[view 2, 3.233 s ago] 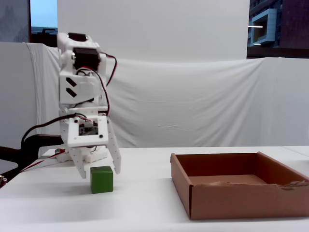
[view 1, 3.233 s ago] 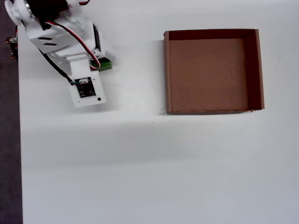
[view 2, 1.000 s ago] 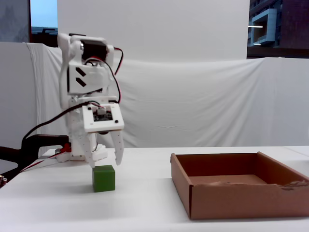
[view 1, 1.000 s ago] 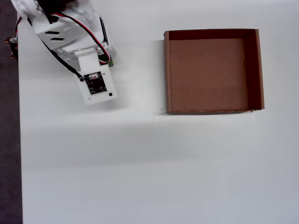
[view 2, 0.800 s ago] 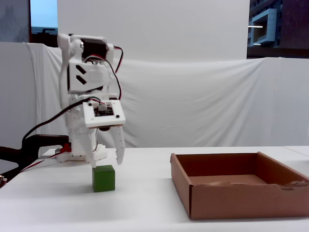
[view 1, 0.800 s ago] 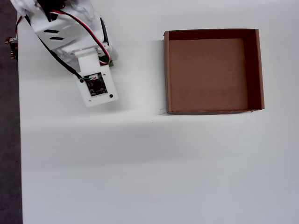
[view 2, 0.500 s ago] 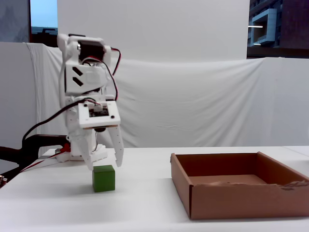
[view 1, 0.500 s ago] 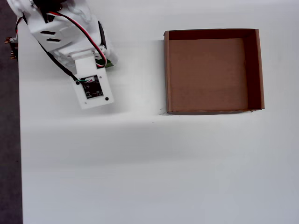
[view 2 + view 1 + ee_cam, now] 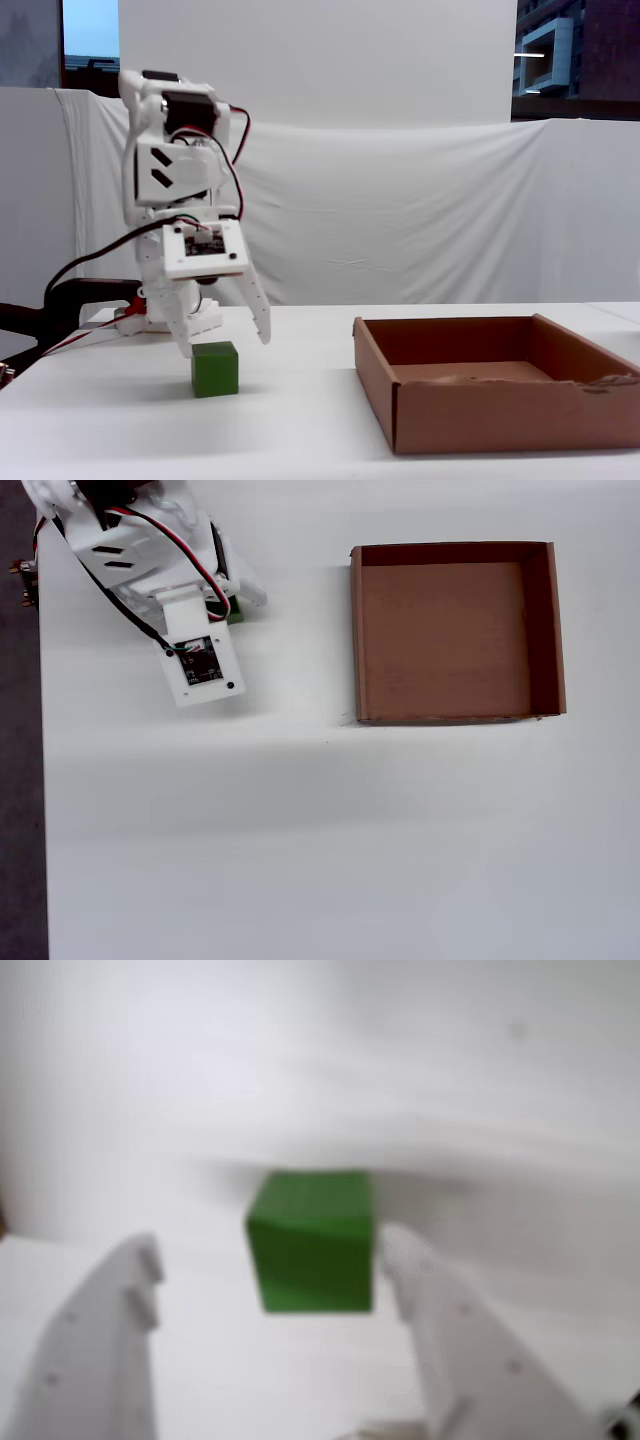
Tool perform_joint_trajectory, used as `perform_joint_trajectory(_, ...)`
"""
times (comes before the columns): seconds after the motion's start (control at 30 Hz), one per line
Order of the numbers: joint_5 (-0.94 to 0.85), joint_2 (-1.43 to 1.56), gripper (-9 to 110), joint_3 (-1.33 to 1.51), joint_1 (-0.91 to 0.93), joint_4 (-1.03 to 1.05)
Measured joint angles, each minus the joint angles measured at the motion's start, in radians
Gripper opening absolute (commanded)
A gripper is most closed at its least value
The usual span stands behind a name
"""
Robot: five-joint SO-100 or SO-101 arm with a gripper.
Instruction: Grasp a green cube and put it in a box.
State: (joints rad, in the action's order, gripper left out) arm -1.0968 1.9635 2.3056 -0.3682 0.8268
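Observation:
The green cube has to go in the box, so the robot's gripper will take it next by its two opposite sides.
The green cube rests on the white table, left of the box. My gripper hangs just above it, open, with one finger on each side. In the wrist view the cube lies between the white fingers of the gripper, close against the right finger and well apart from the left one. In the overhead view the arm covers the cube except for a green sliver. The brown cardboard box is empty, to the right.
The arm's base and red and black cables stand at the left behind the cube. A white cloth backdrop hangs behind the table. The table's left edge runs down the overhead view.

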Motion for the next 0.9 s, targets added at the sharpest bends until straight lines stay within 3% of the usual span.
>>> perform_joint_trajectory(0.53,0.000,-0.009,30,0.069,0.021,-0.094)
perform_joint_trajectory(0.9,0.000,-0.025,23,0.089,0.021,-0.123)
